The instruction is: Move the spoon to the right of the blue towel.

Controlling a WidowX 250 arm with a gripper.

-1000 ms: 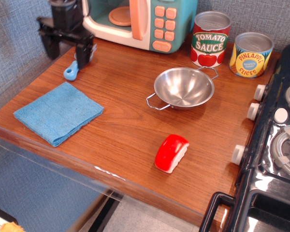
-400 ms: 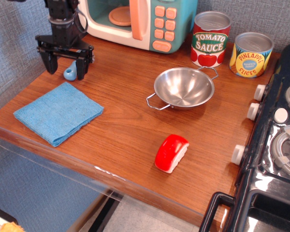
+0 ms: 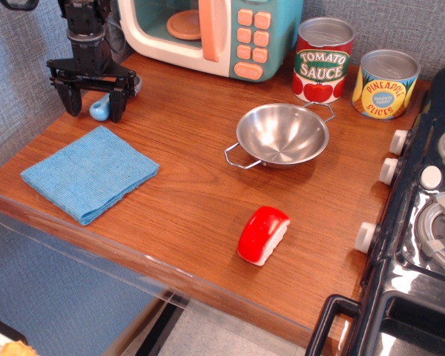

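My gripper grabs the spoon by its light-blue handle (image 3: 99, 110) next, to move the spoon beside the blue towel (image 3: 89, 172).
The spoon (image 3: 100, 109) lies on the wooden counter at the back left, its light-blue handle pointing toward the front and its grey bowl end toward the toy microwave. My gripper (image 3: 96, 113) is open and hangs straight down over it, one black finger (image 3: 73, 100) on its left and one on its right. The handle sits between the fingers; I cannot tell if they touch it. The blue towel (image 3: 89, 172) lies flat, folded, just in front of the spoon near the counter's front left edge.
A steel two-handled bowl (image 3: 282, 135) stands mid-counter. A red and white toy (image 3: 263, 233) lies near the front edge. A toy microwave (image 3: 208, 33), a tomato sauce can (image 3: 322, 59) and a pineapple can (image 3: 386, 83) line the back. A black stove (image 3: 423, 215) borders the right.
My gripper has moved left and come down so its open fingers straddle the spoon's handle. The spoon appears slightly further left than before. The towel and bowl have not moved.
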